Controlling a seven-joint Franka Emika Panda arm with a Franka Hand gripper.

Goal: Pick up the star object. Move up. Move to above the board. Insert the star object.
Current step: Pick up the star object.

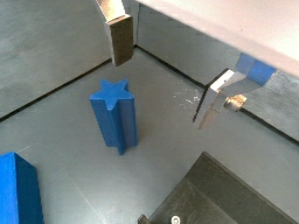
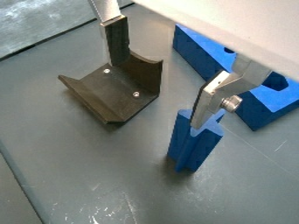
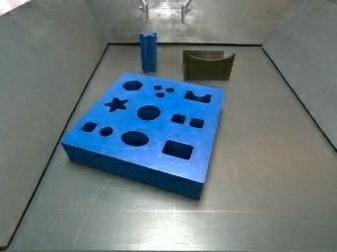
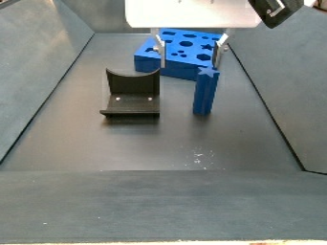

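Note:
My gripper is to grab the star object by its upper end (image 3: 148, 38) (image 1: 114, 94) next, so that it can insert the star object into the star hole of the board.
The star object (image 1: 114, 115) is a slim blue prism standing upright on the grey floor, and it shows in both side views (image 3: 149, 51) (image 4: 205, 91) and in a wrist view (image 2: 191, 140). My gripper (image 1: 163, 74) is open and empty. It hovers above the peg's top, a little off to one side, with one finger (image 2: 218, 94) over the peg's edge. The board (image 3: 145, 123) is a large flat blue block with a star hole and several other cut-outs. It lies apart from the peg, and its corner shows in a wrist view (image 1: 17, 188).
The dark fixture (image 3: 207, 64) stands on the floor beside the peg and also shows in a wrist view (image 2: 111, 92) and a side view (image 4: 128, 96). Grey walls enclose the floor on all sides.

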